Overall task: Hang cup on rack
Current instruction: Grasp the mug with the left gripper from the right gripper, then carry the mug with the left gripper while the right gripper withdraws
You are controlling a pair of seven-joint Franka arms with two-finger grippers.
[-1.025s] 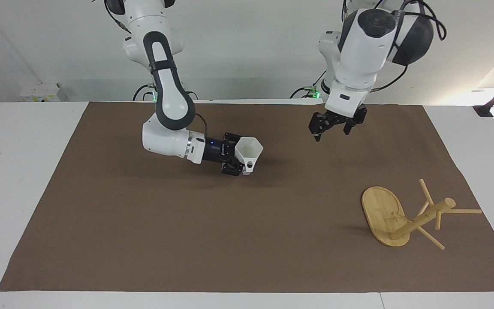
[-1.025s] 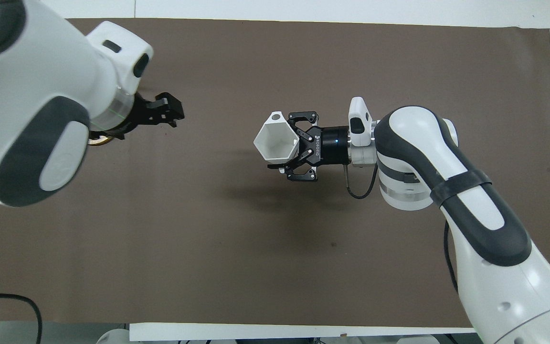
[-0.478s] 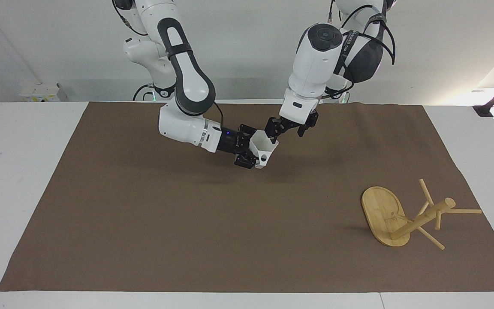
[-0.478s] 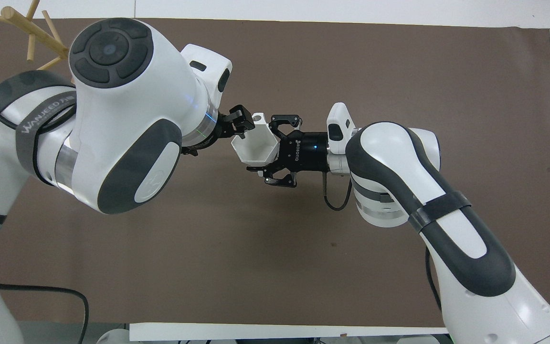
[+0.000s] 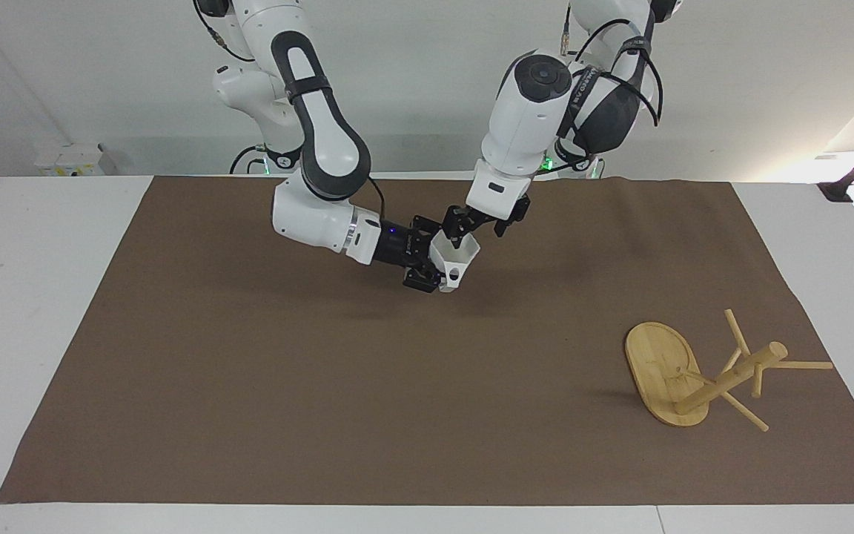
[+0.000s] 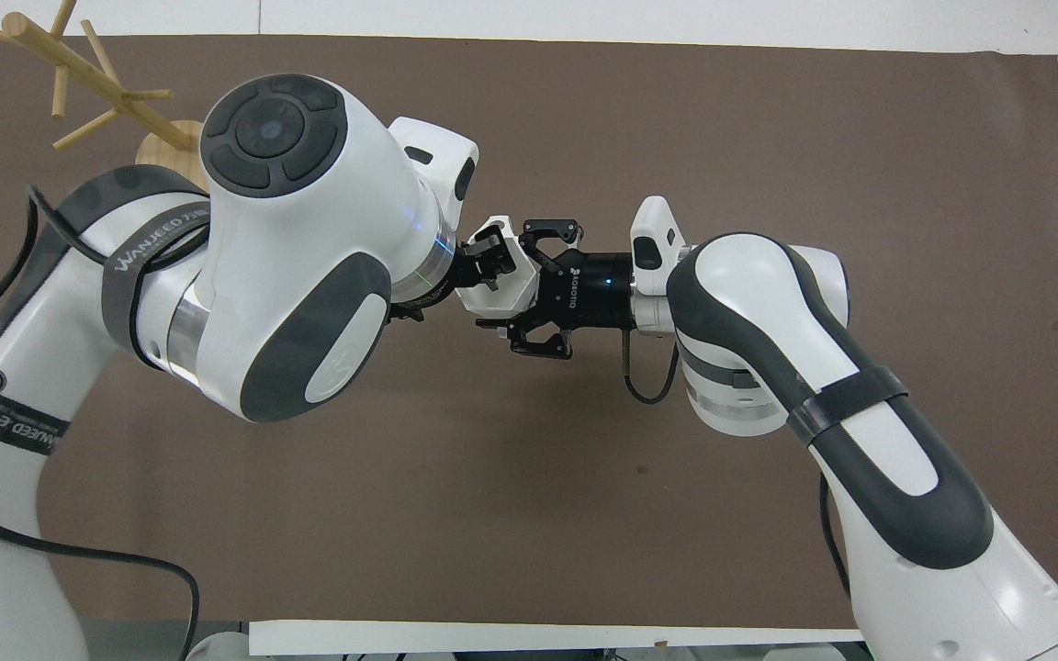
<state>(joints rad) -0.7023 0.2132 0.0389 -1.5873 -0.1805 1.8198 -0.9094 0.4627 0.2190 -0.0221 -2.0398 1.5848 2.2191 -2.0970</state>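
My right gripper's fingers already crowd the far end of the cup. My left gripper should grab the white faceted cup by its open rim [image 6: 494, 283] next.
My right gripper [image 5: 431, 268] is shut on the white faceted cup [image 5: 457, 259] and holds it above the middle of the brown mat, mouth tilted up toward the left arm's end. In the overhead view the cup [image 6: 503, 286] sits between both hands. My left gripper [image 5: 476, 233] is open at the cup's rim, one finger over the mouth and the other outside the wall; it also shows in the overhead view [image 6: 490, 262], as does the right gripper [image 6: 534, 296]. The bamboo rack [image 5: 694, 374] stands upright on its base, far from both grippers.
The rack lies toward the left arm's end of the mat [image 5: 286, 386], farther from the robots than the grippers, its pegs showing in the overhead view [image 6: 79, 78]. White table [image 5: 41, 297] surrounds the mat.
My right gripper carried the cup toward the middle and raised it. My left gripper swung in from the left arm's end and came down onto the cup's rim.
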